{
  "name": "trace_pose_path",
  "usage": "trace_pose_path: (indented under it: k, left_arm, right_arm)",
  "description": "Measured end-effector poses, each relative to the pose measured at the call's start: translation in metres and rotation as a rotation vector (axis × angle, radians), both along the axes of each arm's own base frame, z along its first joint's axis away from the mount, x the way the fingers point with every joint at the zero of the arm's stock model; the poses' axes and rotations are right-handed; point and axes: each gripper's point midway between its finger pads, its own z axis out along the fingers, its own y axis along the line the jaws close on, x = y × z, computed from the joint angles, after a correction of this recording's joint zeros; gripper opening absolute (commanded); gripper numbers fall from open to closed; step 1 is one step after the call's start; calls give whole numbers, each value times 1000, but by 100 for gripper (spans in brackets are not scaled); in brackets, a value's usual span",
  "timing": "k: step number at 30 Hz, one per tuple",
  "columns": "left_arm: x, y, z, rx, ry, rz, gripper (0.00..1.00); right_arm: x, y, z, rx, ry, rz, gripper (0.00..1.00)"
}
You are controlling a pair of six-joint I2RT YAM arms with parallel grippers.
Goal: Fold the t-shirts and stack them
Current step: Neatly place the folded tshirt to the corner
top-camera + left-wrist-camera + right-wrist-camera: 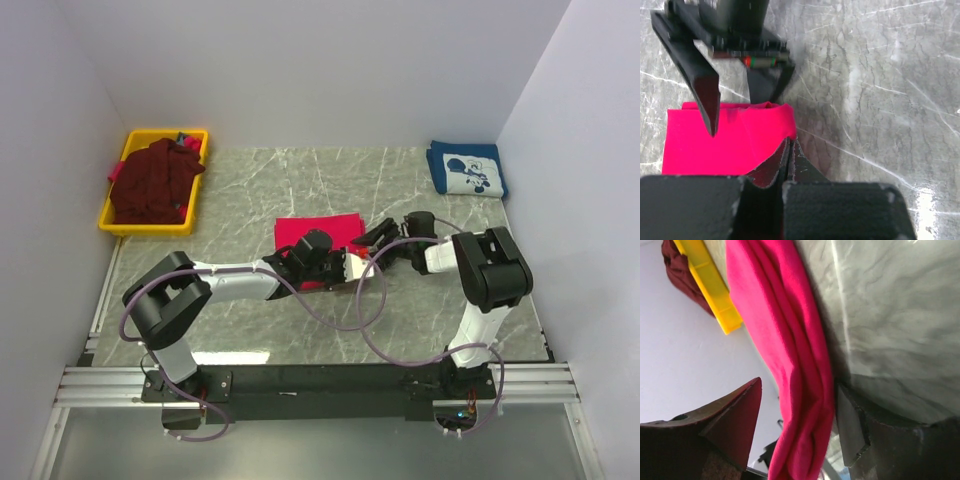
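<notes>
My right gripper pinches the crimson-red t-shirt's layered edge together next, so the shirt stays folded to stack on the navy t-shirt (467,170).
The crimson-red t-shirt (318,232) lies folded in the middle of the table. My left gripper (352,262) is at its near right corner. In the left wrist view its jaws (790,147) are pressed together, with the red cloth (730,140) drawn to the tips. My right gripper (378,237) is open at the shirt's right edge, and the cloth (790,340) hangs between its fingers (799,432). The navy t-shirt (467,170) lies folded at the back right. The dark maroon t-shirt (150,180) lies crumpled in a bin.
A yellow bin (200,190) stands at the back left and also shows in the right wrist view (710,285). White walls close the table on three sides. The right gripper's open fingers (707,100) show just beyond my left jaws.
</notes>
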Motion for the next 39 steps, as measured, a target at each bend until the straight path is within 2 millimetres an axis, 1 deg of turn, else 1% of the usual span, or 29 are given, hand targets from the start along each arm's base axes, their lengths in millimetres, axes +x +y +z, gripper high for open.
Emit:
trace_pose_path:
  k: [3, 5, 8, 12, 16, 21, 23, 24, 25, 26, 27, 28, 30, 31, 33, 34, 35, 36, 37, 39]
  left_arm:
    - [1, -2, 1, -5, 2, 0, 1]
    - [2, -3, 2, -10, 5, 4, 1]
    - [1, -3, 2, -13, 13, 7, 1]
    - [1, -4, 2, -16, 17, 9, 1]
    - [2, -5, 3, -25, 20, 13, 1]
    - [2, -6, 3, -33, 25, 18, 1]
    - [2, -6, 3, -33, 25, 18, 1]
    - [2, -6, 3, -33, 25, 19, 2]
    - [3, -6, 3, -34, 24, 19, 8]
    - [3, -6, 4, -34, 24, 22, 21]
    - [3, -6, 3, -33, 31, 30, 28]
    - [4, -6, 4, -35, 41, 35, 38]
    - [6, -3, 6, -32, 92, 56, 45]
    - [7, 1, 9, -34, 127, 68, 51]
    - [13, 18, 16, -36, 197, 106, 55]
    - [18, 30, 23, -43, 226, 137, 61]
    - [22, 42, 30, -51, 249, 165, 63]
    - [27, 55, 40, -67, 270, 201, 66]
    - [32, 68, 51, -87, 282, 236, 71]
    - [37, 86, 71, -124, 294, 287, 76]
  right_arm:
    - [4, 10, -3, 14, 5, 7, 60]
    - [7, 13, -4, 17, 7, 2, 56]
    - [10, 13, -5, 12, 7, -23, 52]
    - [17, 12, -8, 4, -2, -57, 51]
    - [34, 17, -9, 21, -26, -71, 48]
    - [48, 24, -11, 34, -61, -77, 41]
    - [50, 24, -12, 33, -67, -81, 30]
    - [50, 24, -14, 28, -66, -86, 23]
    - [51, 24, -16, 22, -65, -85, 4]
    - [51, 25, -19, 13, -65, -79, 0]
    - [52, 26, -19, 10, -65, -69, 0]
    - [55, 26, -18, 1, -68, -62, 0]
    - [63, 25, -16, -36, -89, -38, 0]
    - [66, 24, -16, -61, -95, -19, 0]
    - [75, 21, -13, -128, -125, 32, 0]
    - [80, 18, -11, -164, -146, 57, 0]
    - [87, 15, -6, -209, -180, 87, 0]
    - [95, 11, 0, -253, -217, 111, 0]
    - [103, 6, 6, -299, -253, 135, 0]
    - [120, -5, 21, -393, -317, 178, 0]
